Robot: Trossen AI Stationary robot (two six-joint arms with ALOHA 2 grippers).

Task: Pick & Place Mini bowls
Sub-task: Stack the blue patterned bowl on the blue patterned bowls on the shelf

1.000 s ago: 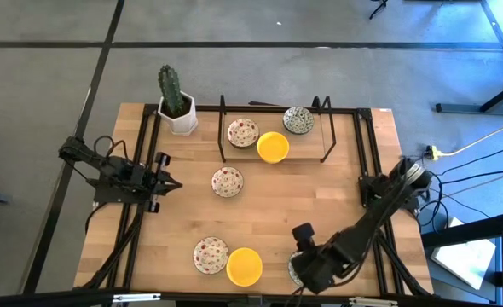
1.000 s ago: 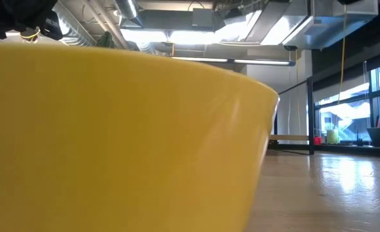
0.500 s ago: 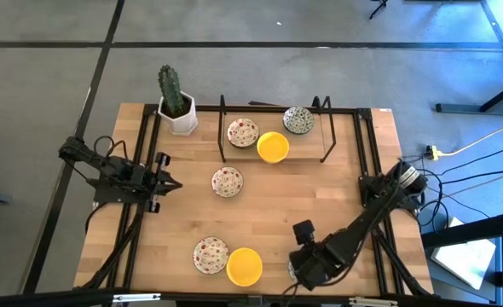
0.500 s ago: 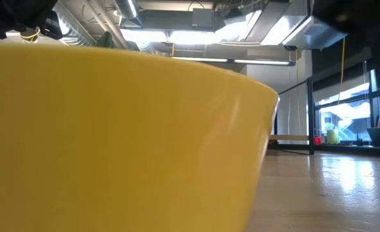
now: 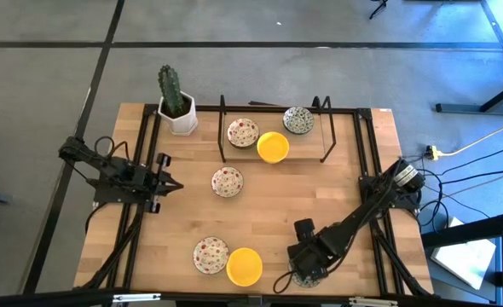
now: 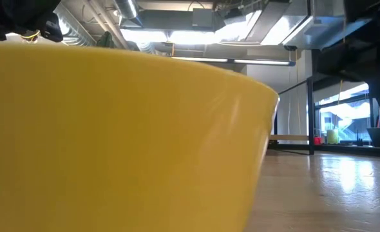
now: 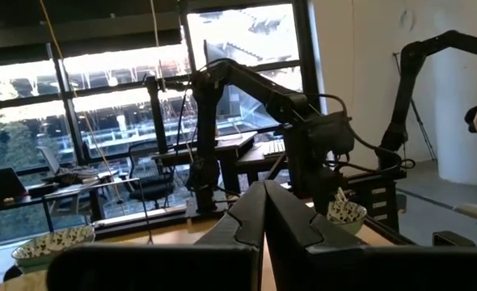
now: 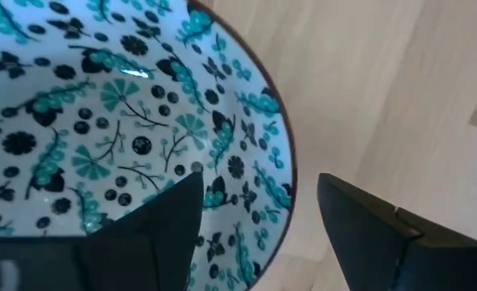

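The patterned bowl should be stacked on the matching bowl in the rack, so my right gripper will next grab it by its brown rim (image 8: 292, 174).
A white mini bowl with a green pattern (image 8: 101, 121) sits near the table's front edge. My right gripper (image 8: 261, 184) points down over it, open. One finger (image 8: 162, 218) stands inside the bowl's rim (image 8: 289, 182) and the other (image 8: 360, 226) outside, with a gap on both sides. In the high view this gripper (image 5: 305, 266) covers most of that bowl. A yellow bowl (image 5: 245, 266) and a red-speckled bowl (image 5: 210, 255) rest to its left. My left gripper (image 5: 170, 183) waits shut at the table's left side.
A black wire rack (image 5: 222, 128) at the far side holds a speckled bowl (image 5: 243, 132), a yellow bowl (image 5: 273, 147) and a patterned bowl (image 5: 298, 120). Another speckled bowl (image 5: 228, 181) lies mid-table. A cactus pot (image 5: 176, 107) stands far left. The yellow bowl (image 6: 113, 142) fills the low view.
My right gripper has come down over the patterned bowl at the table's near edge, its arm sinking lower and tipping steeper. The bowls have not moved.
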